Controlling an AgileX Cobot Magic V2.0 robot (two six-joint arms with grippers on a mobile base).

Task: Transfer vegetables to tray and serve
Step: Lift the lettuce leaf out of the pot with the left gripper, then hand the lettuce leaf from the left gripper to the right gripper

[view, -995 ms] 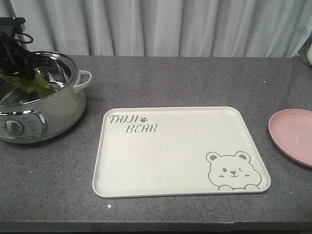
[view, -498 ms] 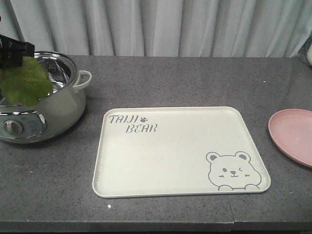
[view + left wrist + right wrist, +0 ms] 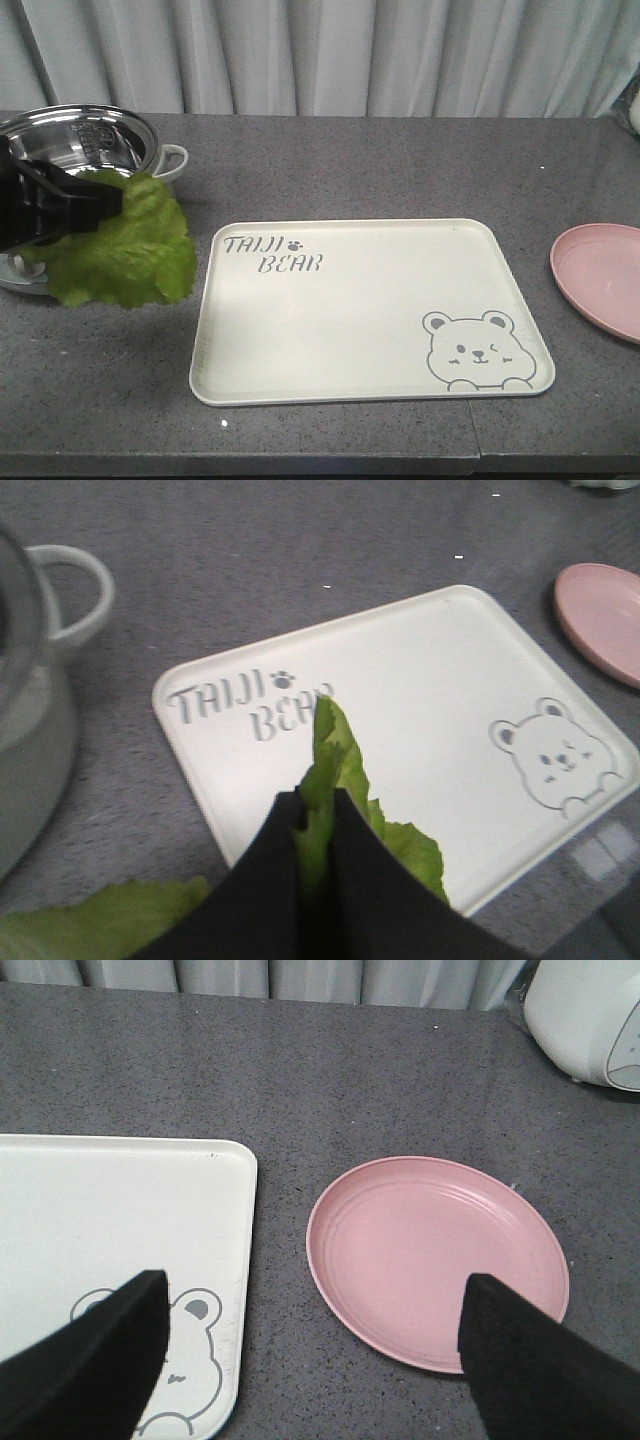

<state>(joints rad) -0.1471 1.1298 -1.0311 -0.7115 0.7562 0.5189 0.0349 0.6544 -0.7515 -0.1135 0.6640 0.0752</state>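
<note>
I will grab the lettuce by its frilly leafy edge (image 3: 165, 215) next with my right gripper. Then I can serve it on the pink plate (image 3: 600, 275).
My left gripper (image 3: 105, 200) is shut on bright-green lettuce, the vegetables (image 3: 125, 250), which hang in the air between the pot and the tray's left edge. From the left wrist, the same gripper (image 3: 317, 798) pinches the vegetables (image 3: 335, 755) between its black fingers, over the near left part of the cream tray (image 3: 420, 670). The tray (image 3: 370, 310) lies flat mid-table with nothing on it. Far to the right, my right gripper (image 3: 312, 1285) hangs open over the gap between the tray (image 3: 110, 1190) and a pink plate.
A steel electric pot (image 3: 90, 140) with a white handle (image 3: 172, 160) stands at the far left; its wall (image 3: 40, 710) is close beside the left gripper. The round pink plate (image 3: 605, 275) lies right of the tray. A white appliance (image 3: 590, 1015) stands at the back right.
The left gripper has lifted the lettuce up out of the pot and carried it rightward and to the front, toward the tray's left edge. The right side looks unchanged.
</note>
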